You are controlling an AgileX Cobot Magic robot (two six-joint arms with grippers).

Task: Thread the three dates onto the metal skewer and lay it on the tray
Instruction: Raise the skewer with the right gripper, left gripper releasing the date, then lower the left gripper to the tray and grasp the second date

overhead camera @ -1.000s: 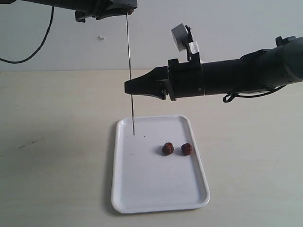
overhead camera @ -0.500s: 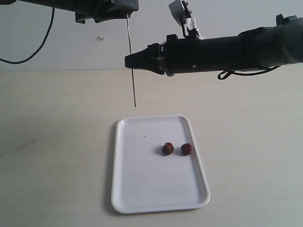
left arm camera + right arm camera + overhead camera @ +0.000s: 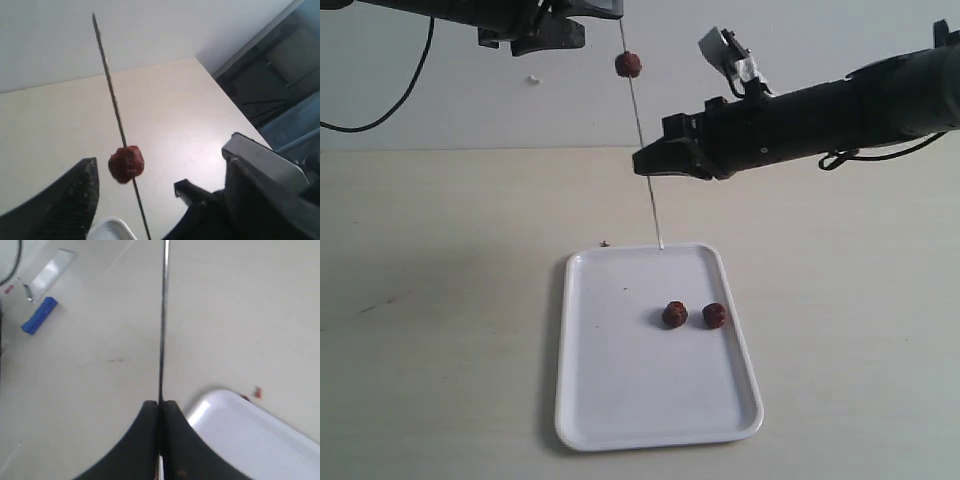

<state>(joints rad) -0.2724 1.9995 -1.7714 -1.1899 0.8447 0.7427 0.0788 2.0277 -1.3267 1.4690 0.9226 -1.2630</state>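
Next, my left gripper needs to take hold of a loose date on the white tray by its plump body to thread it onto the metal skewer (image 3: 653, 205).
The metal skewer (image 3: 653, 205) (image 3: 162, 315) stands tilted over the far rim of the tray (image 3: 640, 400). My right gripper (image 3: 640, 162) (image 3: 160, 405) is shut on it about halfway up. One date (image 3: 628, 65) (image 3: 126, 164) is threaded near the skewer's top end. It hangs just right of and below my left gripper (image 3: 585, 20), which is open. Both left fingers show, without touching the date. Two more dates (image 3: 674, 314) (image 3: 714, 316) lie side by side on the tray.
A reddish crumb (image 3: 604, 243) (image 3: 257, 391) lies on the table by the tray's far left corner. A blue object (image 3: 39, 315) and a clear strip (image 3: 50, 272) lie farther off. The right arm (image 3: 260, 200) reaches in over the tray.
The right gripper first rose with the skewer, then moved down and right with it. The skewer now tilts, and a date shows on it, free of the left gripper.
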